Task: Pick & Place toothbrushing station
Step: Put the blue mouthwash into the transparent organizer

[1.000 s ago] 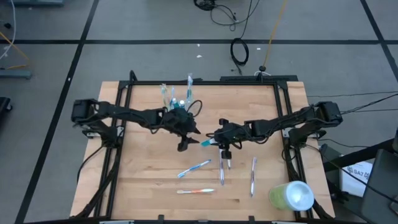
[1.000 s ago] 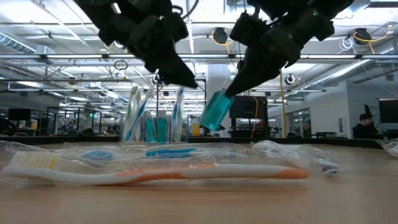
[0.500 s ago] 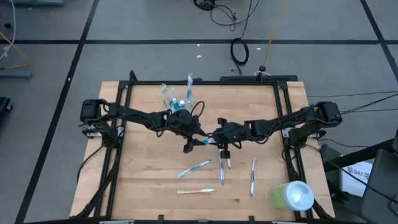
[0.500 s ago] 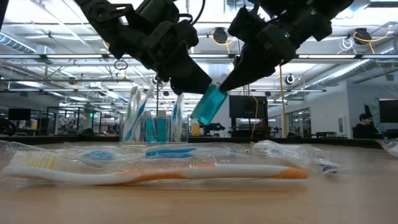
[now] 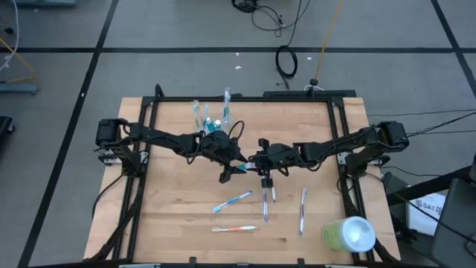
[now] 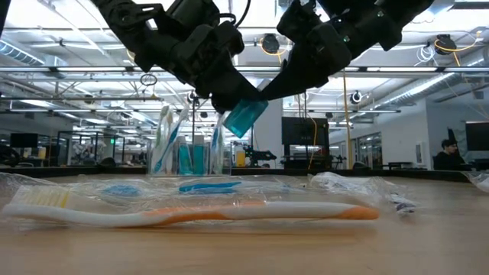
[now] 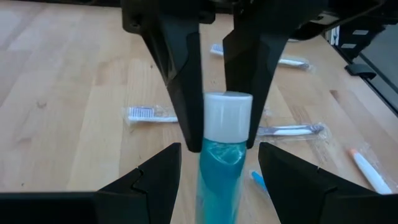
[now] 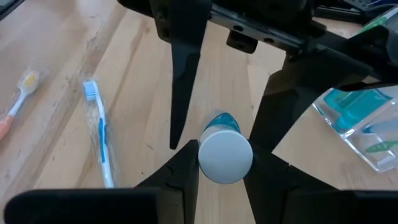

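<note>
Next, my left gripper grabs the tube by its bare blue body, since my right gripper's fingers cover the white cap.
A small blue tube with a white cap is held above the table's middle, between my two grippers. My right gripper is shut on it. My left gripper is open, and its fingers stand on either side of the tube's blue body with small gaps. The clear cup with toothbrushes and tubes stands on the table's far side. It also shows in the low view. My right gripper pinches the tube's white cap between its two fingers. It slants down from the table's right. The tube is lifted clear and tilted, and its blue body sticks out past the fingertips toward my left gripper.
Wrapped toothbrushes lie on the near half of the table: a blue one, an orange one and three more. A large lime-green cylinder lies at the near right corner. Black frame rails run along the table's sides.
My left gripper has moved toward the table's right, and its open fingers now straddle the tube. My right gripper has kept hold of the cap and tipped the tube, so its blue end has swung up and toward the left gripper.
</note>
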